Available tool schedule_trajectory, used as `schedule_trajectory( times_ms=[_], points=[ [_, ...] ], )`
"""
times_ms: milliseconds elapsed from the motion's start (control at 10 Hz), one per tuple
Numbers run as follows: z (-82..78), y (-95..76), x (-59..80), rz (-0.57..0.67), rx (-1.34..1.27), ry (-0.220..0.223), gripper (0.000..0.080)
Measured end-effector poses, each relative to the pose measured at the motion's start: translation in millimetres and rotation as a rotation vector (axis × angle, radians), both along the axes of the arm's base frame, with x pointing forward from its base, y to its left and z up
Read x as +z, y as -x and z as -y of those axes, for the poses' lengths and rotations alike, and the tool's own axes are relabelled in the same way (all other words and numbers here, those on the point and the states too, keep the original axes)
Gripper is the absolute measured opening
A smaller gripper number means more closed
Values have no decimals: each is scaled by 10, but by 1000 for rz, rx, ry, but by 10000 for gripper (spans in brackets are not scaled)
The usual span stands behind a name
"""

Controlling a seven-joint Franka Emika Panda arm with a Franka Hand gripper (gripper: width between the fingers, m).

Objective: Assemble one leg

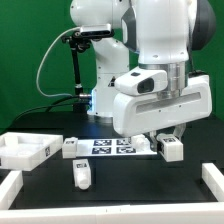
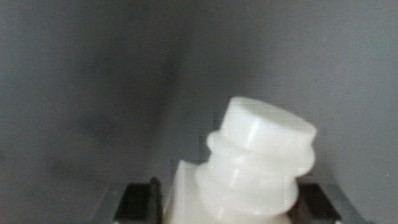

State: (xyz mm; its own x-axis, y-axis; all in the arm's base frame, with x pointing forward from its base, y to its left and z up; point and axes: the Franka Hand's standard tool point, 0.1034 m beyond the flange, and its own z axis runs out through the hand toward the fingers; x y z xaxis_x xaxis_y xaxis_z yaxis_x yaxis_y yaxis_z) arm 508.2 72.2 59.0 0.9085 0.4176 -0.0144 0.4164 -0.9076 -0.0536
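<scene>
My gripper should keep hold of the leg for now and lower it about 5 cm before letting go, as the white leg (image 1: 171,149) hangs above the black tabletop. The leg would fall if I opened my gripper now.
My gripper (image 1: 165,137) hangs low at the exterior view's right, shut on a white leg (image 1: 171,149) with a tag on its face, by the right end of the marker board (image 1: 115,146). In the wrist view the held leg (image 2: 249,165) fills the space between the dark fingers (image 2: 143,205), its stepped white end pointing away over the dark table. A second leg (image 1: 82,175) lies loose on the table in front. A third leg (image 1: 72,148) lies at the board's left end.
A large white tray-like part (image 1: 25,150) with a raised rim sits at the exterior view's left. White frame rails run along the front (image 1: 110,214) and right (image 1: 213,178). The arm's base and cables stand behind the board.
</scene>
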Motion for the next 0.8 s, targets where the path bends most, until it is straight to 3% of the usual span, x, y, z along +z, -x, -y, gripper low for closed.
schedule_trajectory(
  times_ms=[200,300,400,600,800],
  points=[
    [-31,33,0,3,-22,0,320],
    [-179,256,-12,26,-57,-4,320],
    [-359,605,-77,45,-59,-6,320],
    [-590,1077,-319,59,-76,-13,320],
    [-533,942,-263,57,-64,-9,320]
  ],
)
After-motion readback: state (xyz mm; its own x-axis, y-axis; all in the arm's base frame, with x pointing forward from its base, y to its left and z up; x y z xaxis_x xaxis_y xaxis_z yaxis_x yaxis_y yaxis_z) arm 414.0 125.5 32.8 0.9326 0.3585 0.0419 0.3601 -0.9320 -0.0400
